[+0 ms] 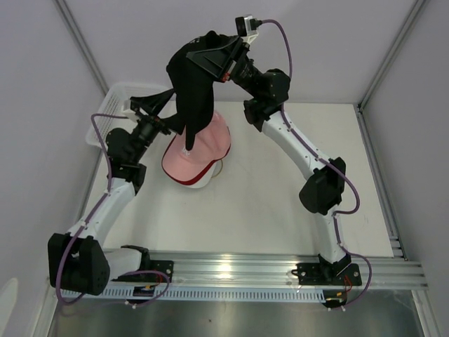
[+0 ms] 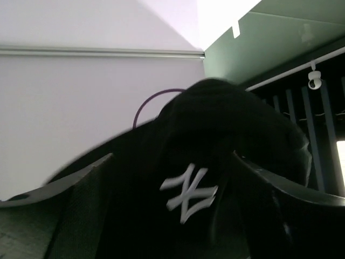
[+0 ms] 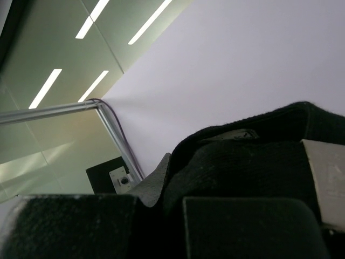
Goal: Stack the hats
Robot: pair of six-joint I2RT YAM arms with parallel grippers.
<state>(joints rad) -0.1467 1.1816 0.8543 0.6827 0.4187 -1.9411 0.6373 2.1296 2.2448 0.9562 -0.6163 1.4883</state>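
My left gripper reaches and grabs the black cap's edge on the logo side next, leaving the cap's bottom opening free to stack over the pink cap.
A black cap with a white NY logo hangs high above the table, held at its rim by my right gripper. In the right wrist view the fingers are closed on its black fabric. My left gripper is just left of the hanging cap. Its fingers are spread wide, with the logo side of the cap between them. A pink cap with a thin red trim along its edge sits directly below, on top of something white that shows underneath.
A white mesh basket stands at the back left behind the left arm. Grey walls close in the table at the back and on both sides.
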